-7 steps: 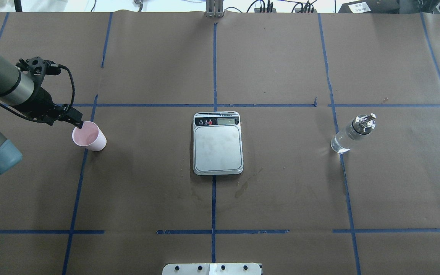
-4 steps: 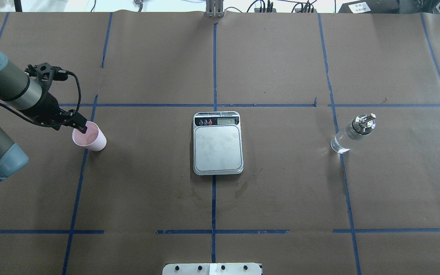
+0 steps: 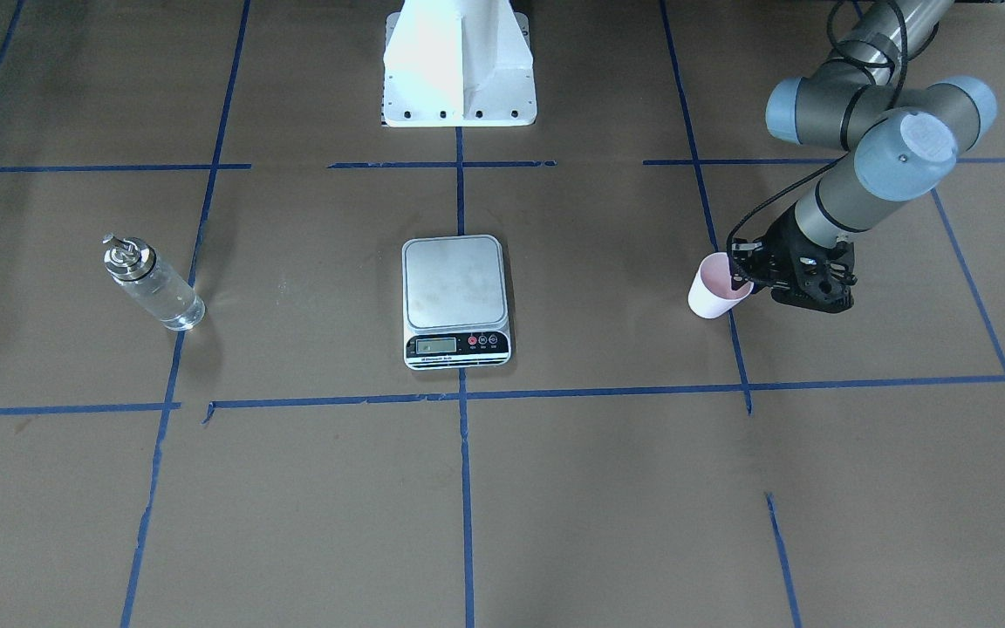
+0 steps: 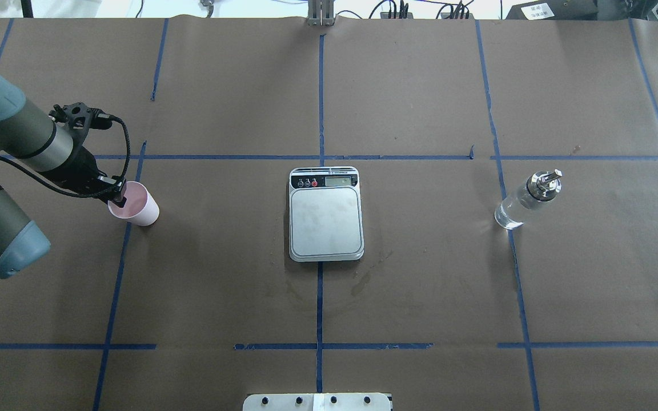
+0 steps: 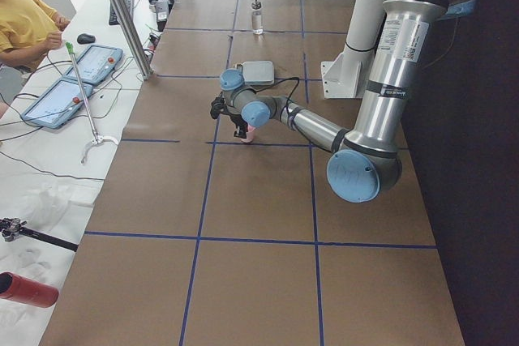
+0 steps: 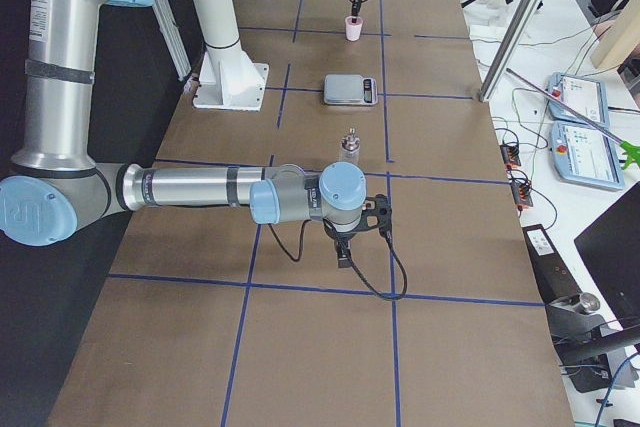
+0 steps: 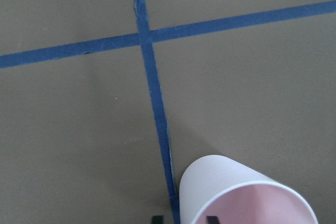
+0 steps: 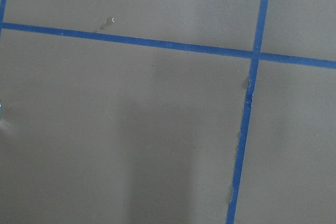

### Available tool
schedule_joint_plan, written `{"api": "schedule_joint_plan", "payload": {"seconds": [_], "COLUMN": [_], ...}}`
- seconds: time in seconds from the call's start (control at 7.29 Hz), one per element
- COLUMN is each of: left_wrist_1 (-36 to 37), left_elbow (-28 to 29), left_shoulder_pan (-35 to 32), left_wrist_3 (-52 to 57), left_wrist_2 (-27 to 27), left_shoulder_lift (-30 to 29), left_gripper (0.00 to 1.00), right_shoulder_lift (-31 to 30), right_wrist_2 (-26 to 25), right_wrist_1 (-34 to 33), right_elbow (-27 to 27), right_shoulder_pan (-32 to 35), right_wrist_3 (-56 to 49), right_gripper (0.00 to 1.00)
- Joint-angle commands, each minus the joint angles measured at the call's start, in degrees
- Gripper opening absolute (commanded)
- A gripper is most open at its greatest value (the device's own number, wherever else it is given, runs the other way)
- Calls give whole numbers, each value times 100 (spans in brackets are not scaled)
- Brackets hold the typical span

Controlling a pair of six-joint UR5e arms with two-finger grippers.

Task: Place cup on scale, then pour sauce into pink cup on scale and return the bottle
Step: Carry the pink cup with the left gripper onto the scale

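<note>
I should next grab the pale pink cup by its rim (image 3: 731,256) with my left gripper. Then I can place the cup upright on the scale (image 3: 456,283).
The pale pink cup (image 4: 135,204) stands upright on the brown table to the left of the scale; it also shows in the front view (image 3: 716,292) and the left wrist view (image 7: 236,198). My left gripper (image 4: 119,197) is closing and straddles the cup's rim, one fingertip (image 7: 211,219) inside and one outside. The scale (image 4: 325,220) lies at the table's middle with a bare plate. The glass bottle (image 4: 526,200) with a silver cap stands to the right. My right gripper (image 6: 343,257) shows only in the exterior right view, high over the table and away from the bottle; I cannot tell whether it is open.
Blue tape lines (image 4: 320,157) cross the brown paper. Wet stains (image 4: 363,279) mark the paper near the scale. The white robot base (image 3: 459,65) stands behind the scale. An operator (image 5: 24,22) and tablets (image 5: 81,79) are beyond the table's far edge.
My left gripper has swung toward the robot's side and come down onto the cup's left rim. The cup, scale and bottle have not moved.
</note>
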Motion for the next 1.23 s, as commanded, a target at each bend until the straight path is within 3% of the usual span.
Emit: {"api": "schedule_joint_plan", "payload": {"seconds": [0.0, 0.14, 0.27, 0.41, 0.69, 1.1], "left_wrist_1": [68, 425, 1403, 1918, 1941, 1487], "left_elbow": [-222, -624, -828, -882, -839, 80], "left_shoulder_pan": [-7, -94, -121, -95, 657, 1398], "left_wrist_3": [-57, -101, -162, -685, -1783, -2849], "left_wrist_2": [-22, 5, 57, 432, 523, 768], "left_shoulder_lift": [-89, -124, -725, -1349, -2029, -3084], "left_gripper": [0, 0, 0, 0, 0, 0], "right_shoulder_lift": [-7, -7, -7, -7, 2, -7], "right_wrist_2": [3, 3, 3, 3, 3, 12], "right_wrist_1": [-1, -1, -1, -1, 8, -1], "right_elbow": [-1, -1, -1, 17, 26, 52], "right_shoulder_pan": [0, 0, 0, 0, 0, 0], "right_wrist_3": [15, 15, 15, 15, 50, 41], "right_gripper": [100, 100, 100, 100, 100, 100]}}
